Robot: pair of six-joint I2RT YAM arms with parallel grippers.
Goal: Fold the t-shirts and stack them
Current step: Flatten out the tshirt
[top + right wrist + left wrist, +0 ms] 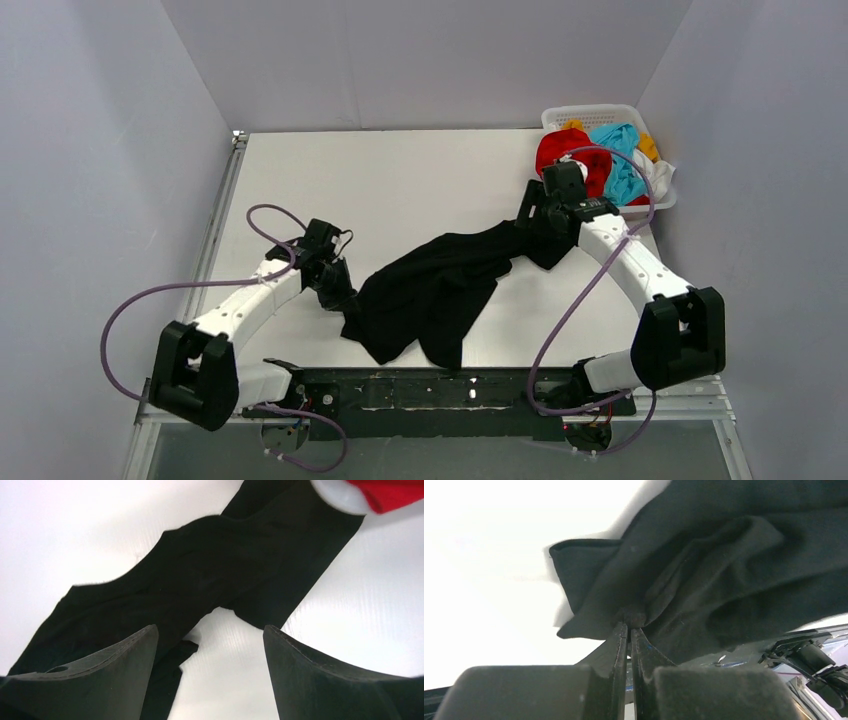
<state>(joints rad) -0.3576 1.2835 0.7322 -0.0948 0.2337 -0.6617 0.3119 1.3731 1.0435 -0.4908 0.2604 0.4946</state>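
Observation:
Next, my right gripper grabs the black t-shirt (pixel 440 285) by its end (pixel 551 246) beside the basket, opposite my left gripper, to stretch the t-shirt open for folding.
A large black t-shirt (pixel 440 285) lies crumpled across the middle of the white table (pixel 400 180). My left gripper (pixel 343 300) is shut on its left edge; in the left wrist view the jaws pinch a bunched fold of the black t-shirt (pixel 704 575) at the left gripper (pixel 629 626). My right gripper (pixel 535 222) hovers over the shirt's far right end, open. In the right wrist view the right gripper (pixel 210 635) has bare table between its fingers and the black t-shirt (pixel 200 575) beyond them. Red (pixel 565 152), light blue (pixel 620 165), white and orange-yellow t-shirts are piled at the back right.
A white lattice basket (pixel 590 115) at the back right corner holds the coloured shirts. Grey walls close in the table on the left, the back and the right. The arm bases and a black rail (pixel 440 390) run along the near edge.

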